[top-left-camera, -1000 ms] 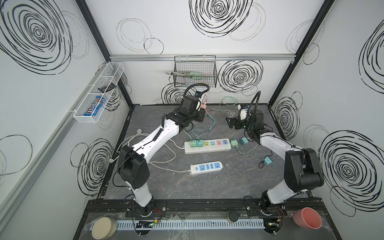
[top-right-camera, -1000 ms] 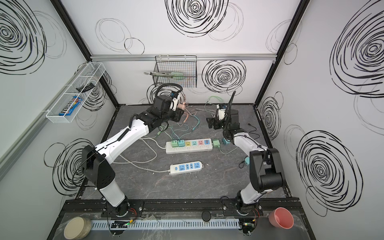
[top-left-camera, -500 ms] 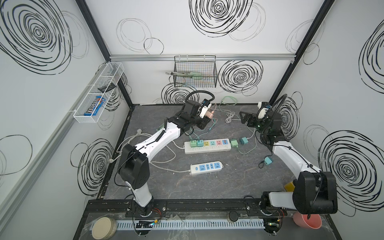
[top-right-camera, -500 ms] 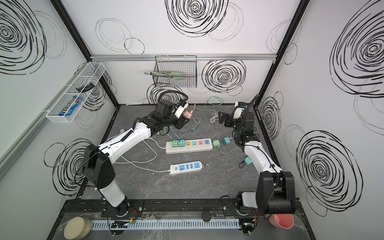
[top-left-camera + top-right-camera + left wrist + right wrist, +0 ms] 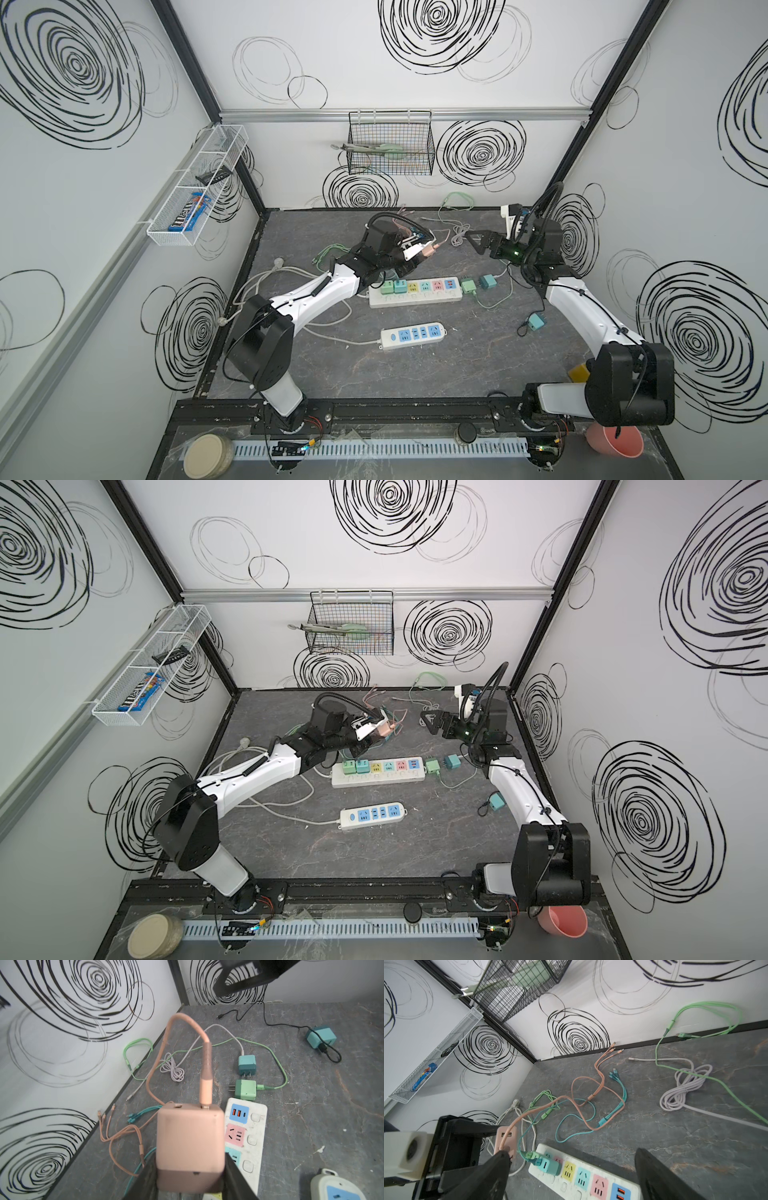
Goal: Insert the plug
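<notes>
My right gripper grabs the pink plug (image 5: 428, 250) by its body's sides from the cable end (image 5: 435, 245) next, leaving the opposite end free to insert.
A pink plug (image 5: 190, 1142) with a pink cable at its top sits between the black fingers (image 5: 234, 1176) of my left gripper (image 5: 190, 1167), which is shut on it. In both top views the plug (image 5: 428, 250) (image 5: 384, 728) hangs just behind the white power strip (image 5: 415, 298) (image 5: 378, 780) with coloured sockets. A green and a teal charger (image 5: 548, 1164) fill the strip's (image 5: 564, 1186) left end. My right gripper (image 5: 478, 243) (image 5: 572, 1157) is open and empty, in the air to the right of the plug (image 5: 506, 1138) and facing it.
Loose green (image 5: 468, 286) and teal (image 5: 487, 281) chargers lie at the strip's right end, another teal one (image 5: 536, 321) further right. A smaller strip with blue sockets (image 5: 413, 334) lies in front. Pink, teal, green and white cables (image 5: 683, 1088) are tangled at the back.
My left gripper has carried the pink plug to the right and closer to the strip. The right arm's elbow has swung out to the right, while its gripper stays open near the same spot.
</notes>
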You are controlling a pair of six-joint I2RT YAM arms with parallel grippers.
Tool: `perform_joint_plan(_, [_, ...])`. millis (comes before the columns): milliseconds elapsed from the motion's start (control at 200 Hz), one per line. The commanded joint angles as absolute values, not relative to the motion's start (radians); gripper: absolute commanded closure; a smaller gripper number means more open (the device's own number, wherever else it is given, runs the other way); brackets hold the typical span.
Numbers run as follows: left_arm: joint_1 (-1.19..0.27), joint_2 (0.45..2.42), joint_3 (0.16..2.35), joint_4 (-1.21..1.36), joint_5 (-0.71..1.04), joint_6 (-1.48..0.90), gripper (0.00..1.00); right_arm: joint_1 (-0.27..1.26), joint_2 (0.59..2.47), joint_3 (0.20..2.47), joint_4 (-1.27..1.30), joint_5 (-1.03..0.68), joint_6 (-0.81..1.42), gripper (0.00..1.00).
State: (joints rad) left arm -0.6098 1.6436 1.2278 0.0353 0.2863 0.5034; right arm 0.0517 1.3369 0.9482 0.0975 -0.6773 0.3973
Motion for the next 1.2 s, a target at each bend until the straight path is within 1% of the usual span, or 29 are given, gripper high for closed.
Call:
perform_joint_plan(0, [-0.624, 1.590, 1.193, 0.195, 0.333, 0.638, 1.00, 0.083, 1.307, 0.988, -0.044, -0.737, 0.326, 0.03])
perform_joint_plan(65, [-0.634, 1.582, 1.173, 0.220, 0.317, 0.674, 1.00, 0.105, 1.291, 0.991, -0.078, -0.728, 0.308, 0.03])
perform_joint_plan(340, [-0.655, 1.560, 1.117, 0.279, 0.311, 0.767, 1.00, 0.240, 1.249, 0.971, -0.071, -0.802, 0.238, 0.03])
perform_joint_plan(440, [-0.657, 1.555, 1.103, 0.298, 0.323, 0.774, 1.00, 0.270, 1.251, 0.962, -0.037, -0.787, 0.238, 0.02])
perform_joint_plan(545, [-0.658, 1.556, 1.098, 0.304, 0.336, 0.801, 1.00, 0.278, 1.272, 0.989, -0.069, -0.754, 0.239, 0.00])
perform_joint_plan(625, [-0.660, 1.554, 1.087, 0.321, 0.333, 0.822, 1.00, 0.278, 1.289, 1.001, -0.095, -0.754, 0.229, 0.06])
perform_joint_plan(806, [-0.668, 1.546, 1.095, 0.304, 0.316, 0.850, 1.00, 0.280, 1.316, 1.003, -0.085, -0.827, 0.250, 0.19])
perform_joint_plan(1031, [-0.672, 1.539, 1.082, 0.298, 0.318, 0.855, 1.00, 0.280, 1.325, 1.005, -0.062, -0.850, 0.289, 0.38])
perform_joint_plan(1196, [-0.680, 1.540, 1.074, 0.309, 0.315, 0.864, 1.00, 0.281, 1.336, 0.994, 0.003, -0.863, 0.351, 0.45])
